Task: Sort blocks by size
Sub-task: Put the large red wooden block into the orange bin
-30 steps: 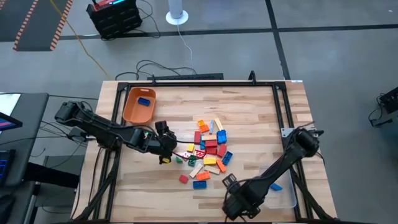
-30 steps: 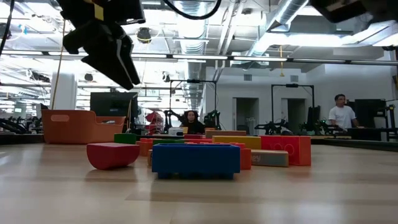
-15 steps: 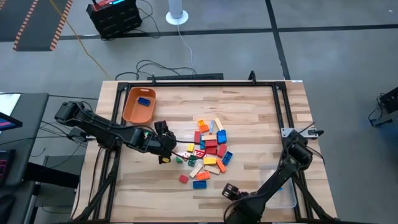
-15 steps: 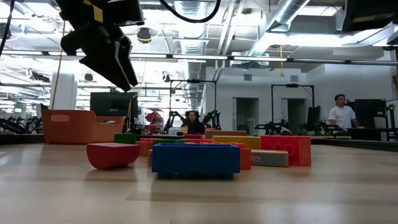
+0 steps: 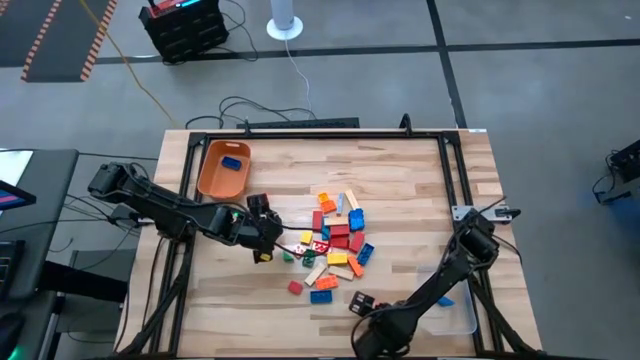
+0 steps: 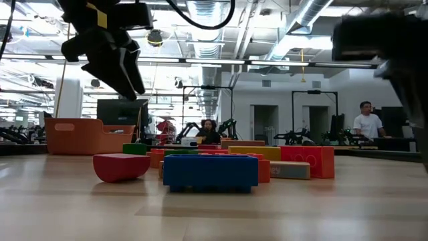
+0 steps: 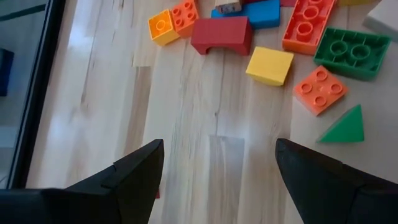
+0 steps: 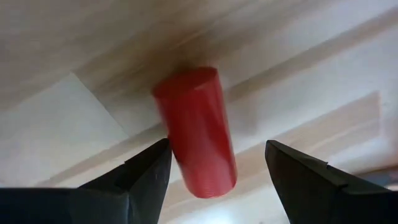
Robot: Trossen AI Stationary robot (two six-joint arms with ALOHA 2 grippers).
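I should close my right gripper on the red cylinder now, because its fingers reach down on both sides of the cylinder and would hold it.
The blocks (image 5: 335,240) lie in a loose pile at the table's middle; they also show in the low view (image 6: 210,171) and the left wrist view (image 7: 267,37). My left gripper (image 5: 266,246) hovers open just left of the pile, above bare wood (image 7: 217,180). My right gripper (image 5: 370,322) is at the table's near edge, open. In the right wrist view a red cylinder (image 8: 196,130) lies on the wood between and ahead of its fingertips (image 8: 214,186); I cannot tell whether they touch it.
An orange bin (image 5: 222,168) holding a blue block stands at the far left. A clear tray (image 5: 458,305) with a blue piece lies at the near right, partly under my right arm. A red block (image 5: 295,287) lies apart, near the pile. People show in the room behind.
My right arm has come lower, now showing as a dark blur at the low view's right. My left arm has kept nearly still. The blocks have stayed in place.
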